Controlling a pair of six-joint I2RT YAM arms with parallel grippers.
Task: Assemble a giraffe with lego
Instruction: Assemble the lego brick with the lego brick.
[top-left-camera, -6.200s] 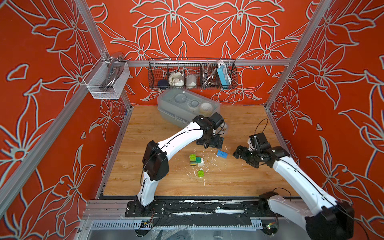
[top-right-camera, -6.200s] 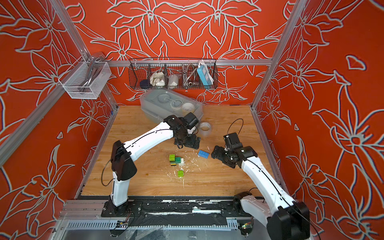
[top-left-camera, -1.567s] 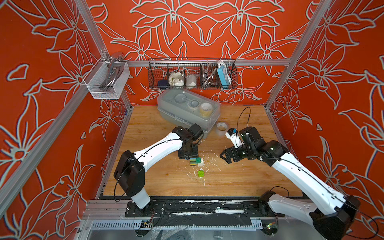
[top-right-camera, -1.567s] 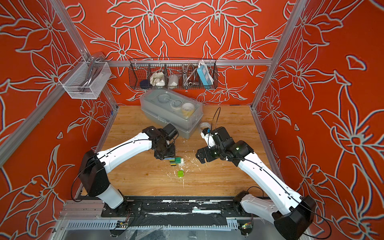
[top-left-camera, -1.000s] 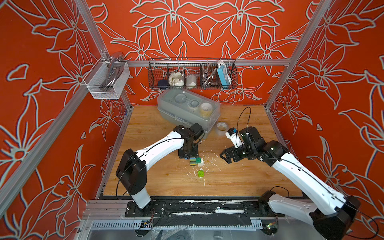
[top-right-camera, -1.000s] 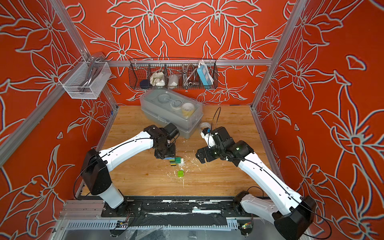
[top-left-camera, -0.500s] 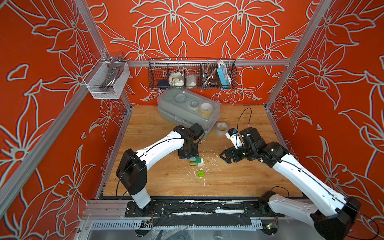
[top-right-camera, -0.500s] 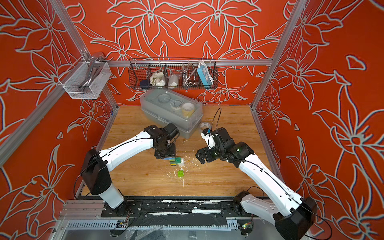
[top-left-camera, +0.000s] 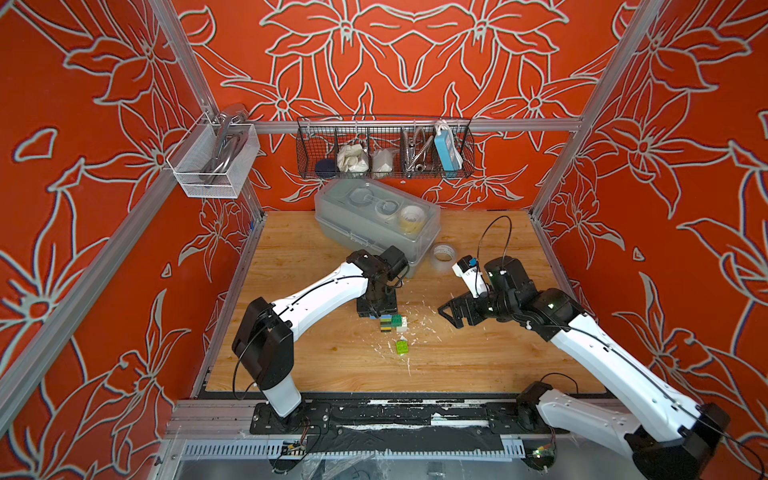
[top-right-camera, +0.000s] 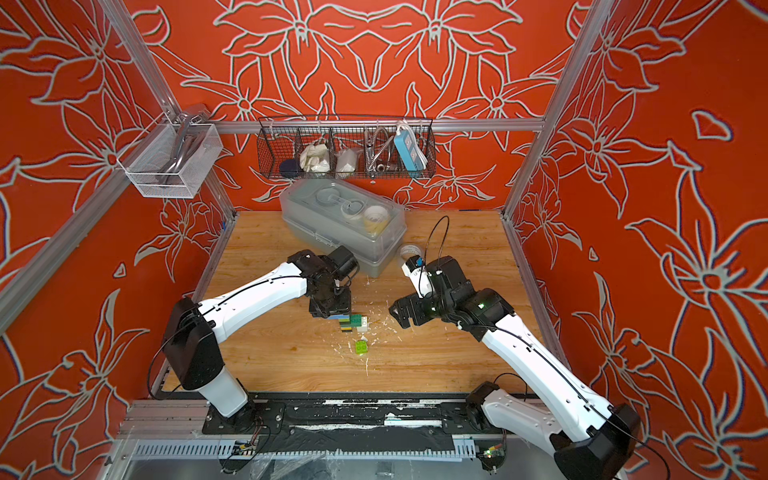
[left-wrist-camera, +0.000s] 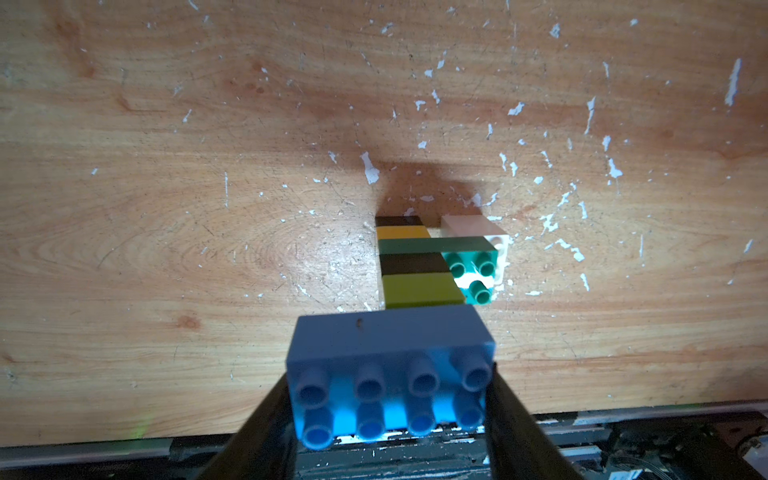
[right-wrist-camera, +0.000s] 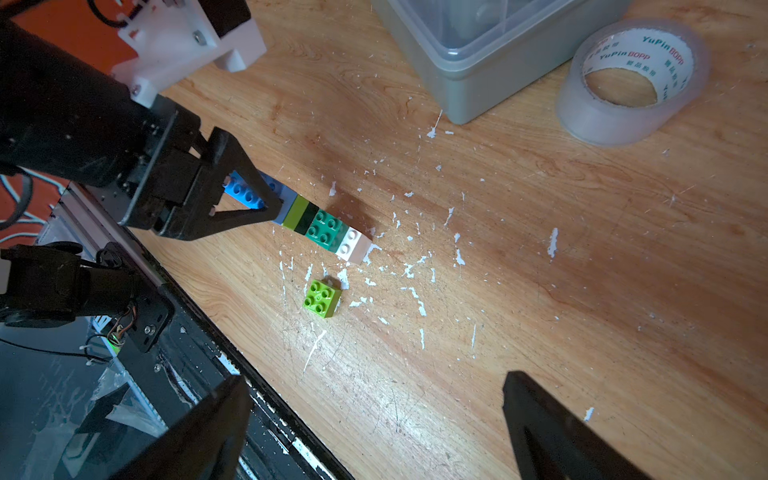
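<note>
The bottom of the blue brick (left-wrist-camera: 390, 353) is against the lime end of the giraffe's neck, and the blue brick would rest there. My left gripper needs to open.
The giraffe (top-left-camera: 394, 323) (top-right-camera: 354, 323) stands upright mid-table: black-yellow leg (left-wrist-camera: 401, 227), white leg (left-wrist-camera: 473, 226), dark green body (left-wrist-camera: 432, 246) and black-lime neck (left-wrist-camera: 419, 278). My left gripper (left-wrist-camera: 386, 386) (right-wrist-camera: 245, 195) is shut on a blue brick (left-wrist-camera: 390, 353) (right-wrist-camera: 276, 193) whose underside touches the lime end of the neck. A loose lime lego (top-left-camera: 402, 347) (right-wrist-camera: 322, 297) lies just in front. To the right, above the table, my right gripper (top-left-camera: 451, 316) (right-wrist-camera: 374, 395) hangs open and empty.
A clear tape roll (top-left-camera: 442, 254) (right-wrist-camera: 631, 79) lies behind the right arm. A grey lidded box (top-left-camera: 376, 224) (right-wrist-camera: 478, 50) stands at the back centre. White flecks litter the wooden table (top-left-camera: 478, 365). A wire basket (top-left-camera: 384, 149) hangs on the back wall.
Since about six seconds ago the blue brick left the table; my left gripper carried it to the figure's neck. The right arm swung left. Over the last second only the right arm visibly moves.
</note>
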